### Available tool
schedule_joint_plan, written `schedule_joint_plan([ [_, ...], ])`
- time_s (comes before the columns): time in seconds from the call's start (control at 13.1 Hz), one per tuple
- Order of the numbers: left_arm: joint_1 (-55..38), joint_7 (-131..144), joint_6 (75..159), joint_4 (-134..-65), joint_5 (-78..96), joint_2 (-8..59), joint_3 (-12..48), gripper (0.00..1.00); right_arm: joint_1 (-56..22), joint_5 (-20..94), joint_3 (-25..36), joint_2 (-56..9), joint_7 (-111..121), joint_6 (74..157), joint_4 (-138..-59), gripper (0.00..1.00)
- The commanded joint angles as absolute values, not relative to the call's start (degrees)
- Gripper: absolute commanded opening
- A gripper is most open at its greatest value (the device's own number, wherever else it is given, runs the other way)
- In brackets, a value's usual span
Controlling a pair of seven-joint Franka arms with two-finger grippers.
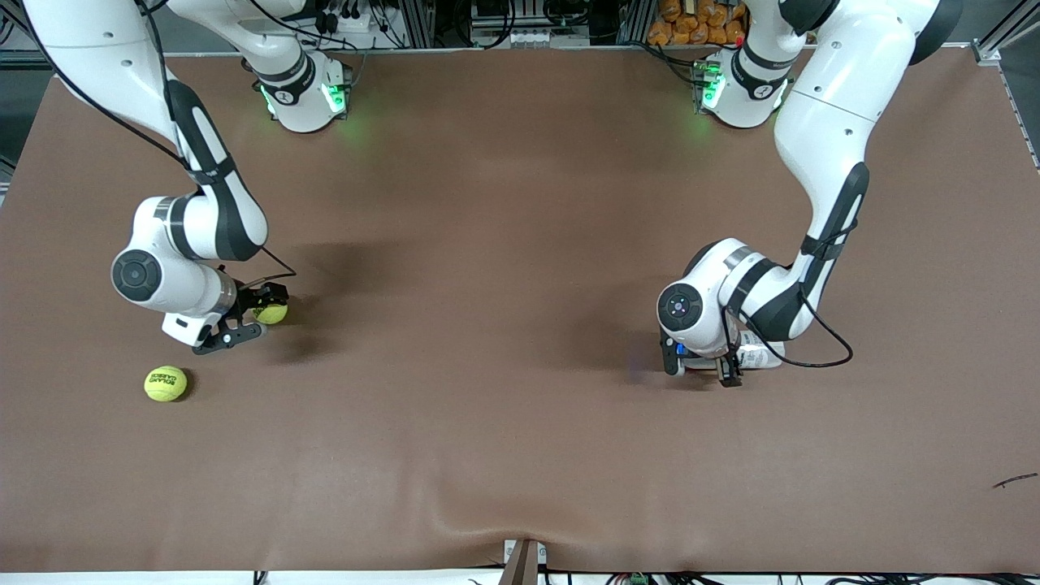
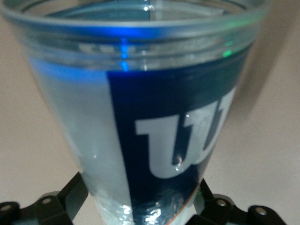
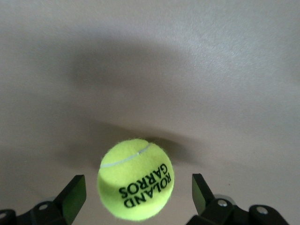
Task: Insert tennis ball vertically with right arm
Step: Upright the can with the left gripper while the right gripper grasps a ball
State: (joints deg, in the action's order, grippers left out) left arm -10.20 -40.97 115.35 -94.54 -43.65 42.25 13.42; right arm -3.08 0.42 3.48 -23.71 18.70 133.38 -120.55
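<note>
The yellow tennis ball (image 1: pixel 270 313) needs to be inserted vertically, so my right gripper should next hold it by its fuzzy round sides.
A yellow tennis ball (image 1: pixel 270 313) (image 3: pixel 136 178) lies on the brown table toward the right arm's end. My right gripper (image 1: pixel 262 315) (image 3: pixel 138 197) is low around it and open, with a gap between the ball and each finger. A second tennis ball (image 1: pixel 166 383) lies nearer the front camera. Toward the left arm's end, a clear plastic tube (image 1: pixel 760 356) (image 2: pixel 154 117) with a dark blue label lies on its side. My left gripper (image 1: pixel 700 366) (image 2: pixel 143 206) straddles it, with its fingers open on either side of the tube. The tube's open mouth faces toward the wrist camera.
The brown mat (image 1: pixel 504 325) covers the whole table and bulges slightly at its front edge. A small dark scrap (image 1: pixel 1016 480) lies near the front corner at the left arm's end. Both arm bases (image 1: pixel 305 97) stand along the table's back edge.
</note>
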Motion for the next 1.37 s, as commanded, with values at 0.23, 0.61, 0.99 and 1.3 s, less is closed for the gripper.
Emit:
schedule_joint_plan([
  [0.23,-10.28,-41.66,116.46,-93.69,-44.91,42.98,13.54,0.78,-2.29,-0.35,3.16,-25.05,19.69,134.56,-120.67,1.00],
  [0.61,-11.25,-39.91,117.15,-91.95,-43.77,42.28,16.50,0.79,-1.50,-0.26,3.16,-25.93,24.43,137.46,-120.50,1.00],
  [0.99,-11.07,-36.66,117.94,-84.83,-37.73,41.40,24.24,0.77,-1.41,0.70,3.08,-26.54,23.99,136.67,-120.85,1.00],
  [1.3,-11.95,-21.93,134.42,-84.37,-34.19,41.92,28.20,0.77,-1.67,5.08,3.08,-26.46,23.91,134.12,-120.67,0.59],
])
